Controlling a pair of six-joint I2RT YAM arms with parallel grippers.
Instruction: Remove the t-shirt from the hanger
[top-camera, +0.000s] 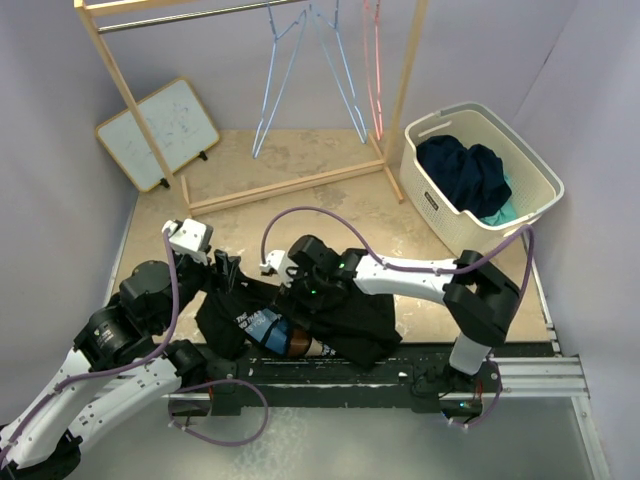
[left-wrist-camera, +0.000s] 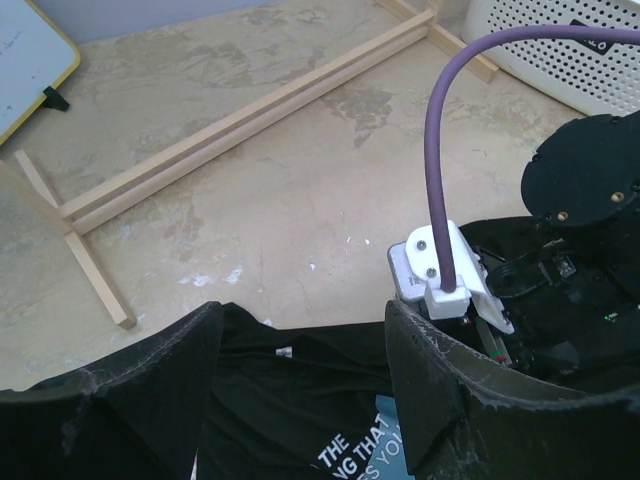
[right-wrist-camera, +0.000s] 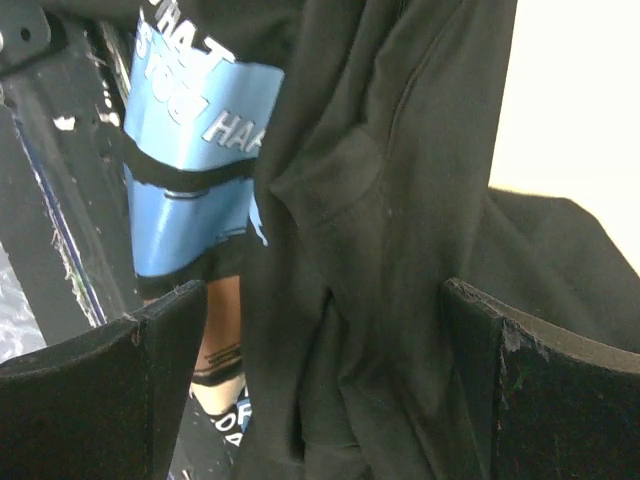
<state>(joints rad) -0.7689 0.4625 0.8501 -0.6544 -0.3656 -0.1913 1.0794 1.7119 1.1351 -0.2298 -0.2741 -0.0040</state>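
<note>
My fingers stop above the black t-shirt's fold and would miss it if I closed now, so my right gripper should move lower before it closes.
A black t-shirt (top-camera: 345, 322) with a blue and white print lies crumpled at the table's near edge. No hanger shows in it. My left gripper (top-camera: 226, 272) is open over the shirt's left part. In the left wrist view, the left gripper (left-wrist-camera: 300, 318) has its jaws apart high above the t-shirt, with nothing between them. My right gripper (top-camera: 297, 290) is open over the shirt's middle. In the right wrist view, the right gripper (right-wrist-camera: 320, 300) has folds of the black t-shirt (right-wrist-camera: 400, 200) below its open jaws, with nothing between them yet.
A white laundry basket (top-camera: 520, 205) with dark clothes stands at the right. A wooden clothes rack (top-camera: 290, 185) at the back carries blue wire hangers (top-camera: 300, 70) and a pink one (top-camera: 376, 70). A whiteboard (top-camera: 160, 130) leans at the back left.
</note>
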